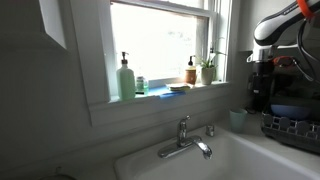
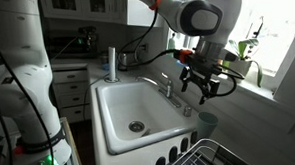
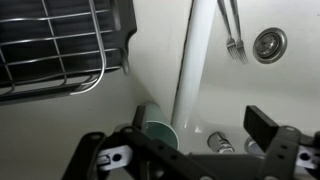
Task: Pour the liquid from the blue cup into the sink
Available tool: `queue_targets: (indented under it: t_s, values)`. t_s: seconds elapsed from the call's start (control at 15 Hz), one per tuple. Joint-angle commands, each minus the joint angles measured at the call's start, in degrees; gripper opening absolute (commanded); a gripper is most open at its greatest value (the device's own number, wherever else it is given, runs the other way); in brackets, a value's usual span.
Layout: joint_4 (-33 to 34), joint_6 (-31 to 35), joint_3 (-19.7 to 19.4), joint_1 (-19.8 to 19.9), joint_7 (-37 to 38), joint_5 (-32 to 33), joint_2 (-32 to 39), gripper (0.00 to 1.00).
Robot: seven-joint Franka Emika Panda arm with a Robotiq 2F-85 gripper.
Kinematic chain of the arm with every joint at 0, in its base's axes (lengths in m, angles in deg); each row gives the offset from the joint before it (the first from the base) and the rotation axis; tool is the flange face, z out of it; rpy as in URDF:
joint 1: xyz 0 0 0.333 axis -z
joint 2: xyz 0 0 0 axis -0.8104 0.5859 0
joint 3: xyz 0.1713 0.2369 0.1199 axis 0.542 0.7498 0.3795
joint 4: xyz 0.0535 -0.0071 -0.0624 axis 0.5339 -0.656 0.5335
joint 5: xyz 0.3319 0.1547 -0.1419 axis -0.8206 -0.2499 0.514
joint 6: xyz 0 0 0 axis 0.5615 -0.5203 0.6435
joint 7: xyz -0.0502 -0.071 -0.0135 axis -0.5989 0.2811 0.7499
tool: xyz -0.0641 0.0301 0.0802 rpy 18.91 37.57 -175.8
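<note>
I next need to pinch the blue cup's rim on the side away from the sink point(image 2: 138, 98) with my gripper to pour the liquid. The cup's sink-facing rim stays free that way.
The blue cup point(image 2: 206, 120) stands upright on the counter beside the white sink point(image 2: 138, 98), just past the chrome tap point(image 2: 169, 87). In an exterior view the cup point(image 1: 238, 120) sits between the tap point(image 1: 186, 140) and the dish rack. My gripper point(image 2: 208, 87) hangs open and empty a little above the cup. It also shows in an exterior view point(image 1: 262, 90). In the wrist view the cup's rim point(image 3: 160, 134) lies below and between my spread fingers point(image 3: 185, 142), next to the sink's rim point(image 3: 195, 60). I cannot see any liquid.
A wire dish rack point(image 1: 291, 128) stands close beside the cup, also in the wrist view point(image 3: 55, 50). The windowsill holds a pale green pump bottle point(image 1: 126, 80), blue tape point(image 1: 160, 92) and a plant point(image 1: 207, 70). The drain point(image 3: 268, 43) lies in the basin.
</note>
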Motion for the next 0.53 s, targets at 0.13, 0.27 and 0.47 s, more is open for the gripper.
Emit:
queue_targets:
  t_s: [0.13, 0.27, 0.47]
  values:
    - [2.12, -0.91, 1.61, 1.74, -0.01, -0.55, 1.79, 1.0]
    - [5.97, -0.15, 1.0, 3.04, 1.56, -2.15, 6.72, 1.0]
    - [9.05, 1.61, 1.26, 5.42, -0.25, -4.44, 10.74, 1.0]
